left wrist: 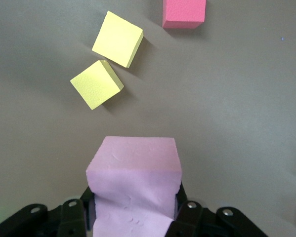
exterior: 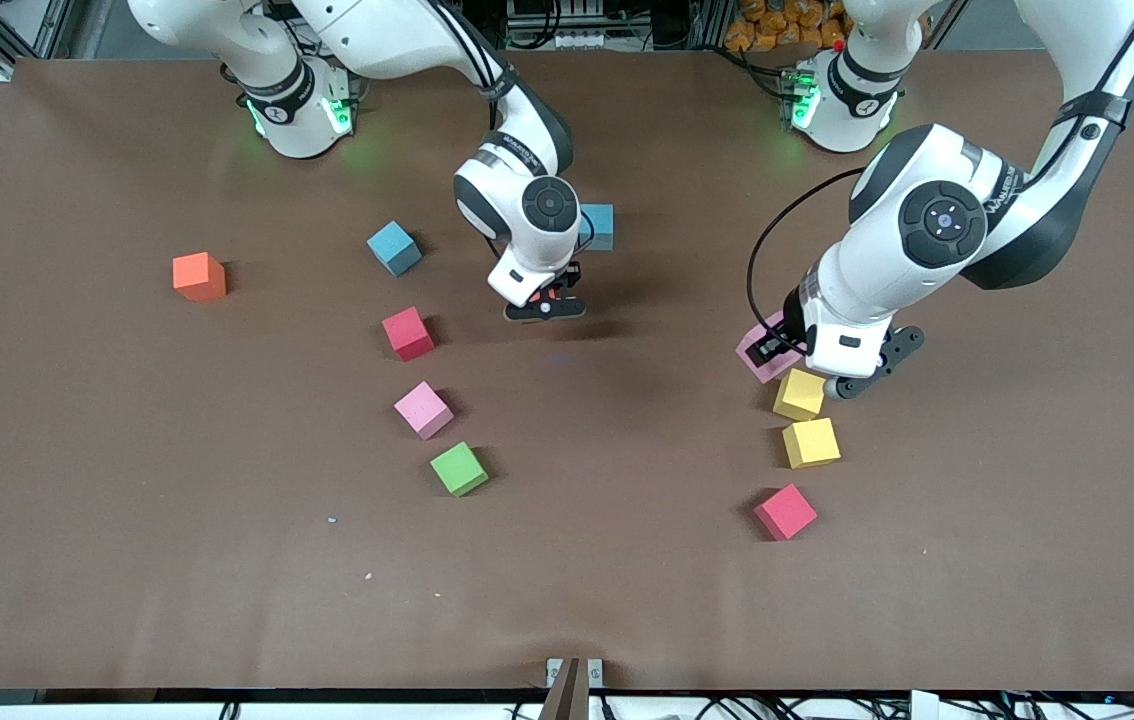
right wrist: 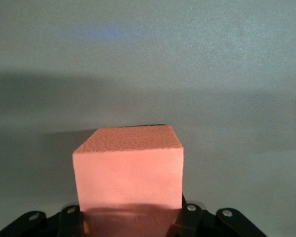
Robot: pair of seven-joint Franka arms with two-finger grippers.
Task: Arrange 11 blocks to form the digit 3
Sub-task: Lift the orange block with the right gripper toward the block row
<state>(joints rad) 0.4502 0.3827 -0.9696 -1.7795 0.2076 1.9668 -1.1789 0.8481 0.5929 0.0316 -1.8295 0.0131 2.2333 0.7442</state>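
Note:
My right gripper should release the salmon-orange block (right wrist: 129,170) now, because the block sits low on the tabletop in my right wrist view and would stand.
My left gripper (exterior: 773,352) is shut on a pale pink block (left wrist: 133,165), high over the table, with a yellow block (exterior: 800,394) below. A second yellow block (exterior: 811,442) and a red block (exterior: 785,511) lie nearer the front camera; the left wrist view shows these as two yellow blocks (left wrist: 117,39) (left wrist: 97,84) and a red one (left wrist: 184,12). My right gripper (exterior: 544,303) is shut on a salmon-orange block (right wrist: 129,170) over bare table at mid-table. Loose blocks: orange (exterior: 199,276), two blue (exterior: 394,247) (exterior: 597,226), red (exterior: 408,333), pink (exterior: 423,409).
A green cube (exterior: 458,468) lies just nearer the front camera than the pink block. The brown table (exterior: 127,560) has wide bare room along the front camera's edge and between the two groups of blocks.

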